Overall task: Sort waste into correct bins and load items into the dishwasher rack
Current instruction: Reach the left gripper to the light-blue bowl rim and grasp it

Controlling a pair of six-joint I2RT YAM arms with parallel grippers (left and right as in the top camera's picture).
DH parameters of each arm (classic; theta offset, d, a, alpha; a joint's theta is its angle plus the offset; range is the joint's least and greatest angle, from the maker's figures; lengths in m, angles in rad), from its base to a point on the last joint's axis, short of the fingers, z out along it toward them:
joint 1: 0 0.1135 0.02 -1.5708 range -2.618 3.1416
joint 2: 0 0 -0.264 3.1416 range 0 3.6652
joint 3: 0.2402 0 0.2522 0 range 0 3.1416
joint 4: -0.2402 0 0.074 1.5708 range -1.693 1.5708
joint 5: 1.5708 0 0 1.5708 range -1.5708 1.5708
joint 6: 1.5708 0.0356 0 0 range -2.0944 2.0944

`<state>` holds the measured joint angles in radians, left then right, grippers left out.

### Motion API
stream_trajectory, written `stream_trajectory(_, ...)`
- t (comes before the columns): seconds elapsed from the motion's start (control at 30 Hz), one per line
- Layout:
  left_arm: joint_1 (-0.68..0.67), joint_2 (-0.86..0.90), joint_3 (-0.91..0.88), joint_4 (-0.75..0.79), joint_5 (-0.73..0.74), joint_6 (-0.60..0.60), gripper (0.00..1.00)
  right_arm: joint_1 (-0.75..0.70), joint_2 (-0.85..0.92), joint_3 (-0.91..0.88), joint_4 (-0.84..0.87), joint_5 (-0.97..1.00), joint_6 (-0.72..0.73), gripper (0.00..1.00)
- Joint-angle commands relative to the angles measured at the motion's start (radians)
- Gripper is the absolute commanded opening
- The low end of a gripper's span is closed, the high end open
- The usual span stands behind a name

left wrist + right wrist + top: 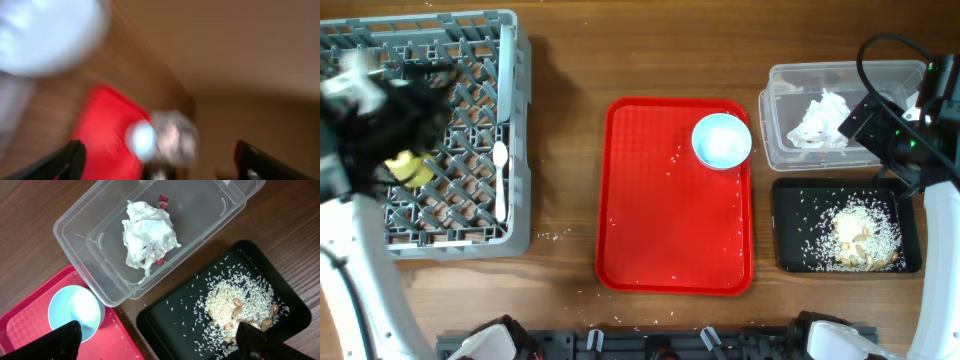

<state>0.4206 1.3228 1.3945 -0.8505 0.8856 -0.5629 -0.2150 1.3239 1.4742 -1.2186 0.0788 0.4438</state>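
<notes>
I will next grab the pale blue-green bowl by one edge of its rim with my left gripper. The bowl's body then stays free to be loaded tilted into the dishwasher rack.
My left gripper [160, 165] is open and empty; its view is motion-blurred. In the overhead view it [425, 100] hovers over the grey dishwasher rack [470, 40], which holds the yellow cup [408, 168] and a white spoon [500, 180]. A pale blue-green bowl [722, 140] sits on the red tray [670, 220]. My right gripper [162, 342] is open and empty, high above the clear tub [75, 230] and black tray [175, 325]. The tub holds the white tissue [147, 235] and red wrapper [162, 201]. Rice and food scraps [235, 300] lie in the black tray.
Loose rice grains lie scattered on the red tray and on the wooden table [560, 235] beside the rack. A blurred pale blue shape [45, 30] fills the upper left of the left wrist view. The bowl [75, 312] also shows in the right wrist view.
</notes>
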Motion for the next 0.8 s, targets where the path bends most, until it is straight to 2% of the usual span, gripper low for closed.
stream_trajectory(0.0,-0.31,0.006,0.011,0.029,0.126,0.136,1.0,0.0,-0.005,0.011,0.002,-0.005,0.004,1.0)
stream_trajectory(0.07,-0.502,0.02,0.011,0.056,-0.05,0.16,1.0,0.0,-0.005,0.011,0.003,-0.005,0.004,1.0)
stream_trajectory(0.13,-0.712,0.055,0.011,0.096,-0.301,0.159,1.0,0.0,-0.005,0.011,0.003,-0.005,0.004,1.0)
stream_trajectory(0.23,-0.945,0.141,0.011,0.178,-0.61,0.16,1.0,0.0,-0.005,0.011,0.003,-0.005,0.004,1.0)
stream_trajectory(0.3,-1.059,0.237,0.011,0.274,-0.745,0.168,1.0,0.0,-0.005,0.011,0.002,-0.005,0.004,1.0)
stream_trajectory(0.4,-1.139,0.381,0.011,0.424,-0.855,0.167,1.0,0.0,-0.005,0.011,0.002,-0.005,0.004,1.0)
stream_trajectory(0.53,-1.172,0.541,0.011,0.571,-0.865,0.169,0.99,0.0,-0.005,0.011,0.002,-0.005,0.004,1.0)
stream_trajectory(0.67,-1.208,0.635,0.011,0.616,-0.85,0.336,0.95,0.0,-0.005,0.011,0.003,-0.005,0.004,1.0)
stream_trajectory(0.77,-1.238,0.667,0.011,0.616,-0.85,0.431,0.86,0.0,-0.005,0.011,0.002,-0.005,0.004,1.0)
